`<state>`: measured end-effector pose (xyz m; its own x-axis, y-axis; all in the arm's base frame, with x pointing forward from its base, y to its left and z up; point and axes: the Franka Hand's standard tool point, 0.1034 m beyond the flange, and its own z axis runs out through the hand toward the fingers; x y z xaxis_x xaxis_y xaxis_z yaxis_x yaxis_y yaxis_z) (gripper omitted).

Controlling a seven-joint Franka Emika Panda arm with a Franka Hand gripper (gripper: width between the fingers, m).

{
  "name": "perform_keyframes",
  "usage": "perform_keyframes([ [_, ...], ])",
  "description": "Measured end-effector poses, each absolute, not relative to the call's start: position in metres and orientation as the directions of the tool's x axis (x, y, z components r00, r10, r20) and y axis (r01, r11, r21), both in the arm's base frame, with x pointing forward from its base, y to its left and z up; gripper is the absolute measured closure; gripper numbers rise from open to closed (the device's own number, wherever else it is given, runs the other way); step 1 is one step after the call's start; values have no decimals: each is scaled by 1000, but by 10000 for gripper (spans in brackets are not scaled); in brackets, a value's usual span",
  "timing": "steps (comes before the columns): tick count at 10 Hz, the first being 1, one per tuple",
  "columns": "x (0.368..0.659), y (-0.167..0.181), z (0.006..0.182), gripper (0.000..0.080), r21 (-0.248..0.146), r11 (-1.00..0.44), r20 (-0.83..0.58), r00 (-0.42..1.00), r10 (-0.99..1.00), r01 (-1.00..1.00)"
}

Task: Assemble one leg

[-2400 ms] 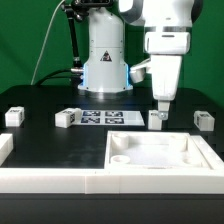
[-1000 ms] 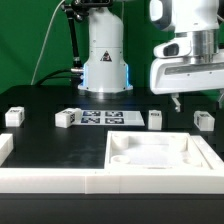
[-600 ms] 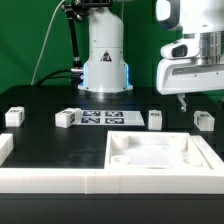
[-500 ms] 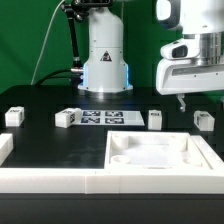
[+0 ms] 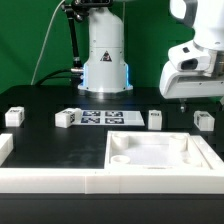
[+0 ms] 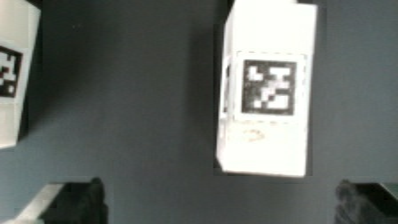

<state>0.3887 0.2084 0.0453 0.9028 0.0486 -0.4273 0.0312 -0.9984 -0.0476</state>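
My fingers stop short of the white leg's near end (image 5: pixel 204 121), so closing now would miss it. My gripper should move down about 4 cm and about 3 cm past that end, over the leg, next, before it closes on the leg.
Several small white legs with tags lie on the black table: one at the far left (image 5: pixel 14 116), one (image 5: pixel 66 117) beside the marker board (image 5: pixel 103 118), one (image 5: pixel 155 119) just right of that board, and one (image 5: pixel 203 119) at the exterior view's right. My gripper (image 5: pixel 188 103) hangs above the table between the last two legs, touching neither. In the wrist view a leg (image 6: pixel 270 90) lies flat, tag up, ahead of the gripper (image 6: pixel 221 205). The dark fingertips (image 6: pixel 71 200) stand far apart with nothing between them.
The large flat white square panel (image 5: pixel 160 152) with round corner sockets lies at the front right. A white rail (image 5: pixel 50 180) runs along the front edge. The robot base (image 5: pixel 104 60) stands at the back. Another white tagged piece (image 6: pixel 15 70) shows at the wrist view's edge.
The gripper has moved from the leg right of the marker board, down and toward the exterior view's right. That leg stayed on the table.
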Motion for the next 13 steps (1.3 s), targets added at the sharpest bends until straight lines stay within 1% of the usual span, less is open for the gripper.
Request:
perform_keyframes([
  [2,387,214,38,150,-47,-999,-568,822,37,12],
  [3,389,215,35,150,-46,-999,-600,799,36,10],
  [4,383,213,36,150,-37,-999,-671,741,37,16],
  [5,384,216,32,150,-31,-999,-727,686,35,18],
  [6,390,221,26,150,-31,-999,-709,705,30,10],
  [7,386,223,24,150,-32,-999,-705,708,31,12],
  [9,382,224,15,150,-31,-999,-700,713,29,10],
  [13,365,217,7,150,-13,-1000,-718,696,13,6],
])
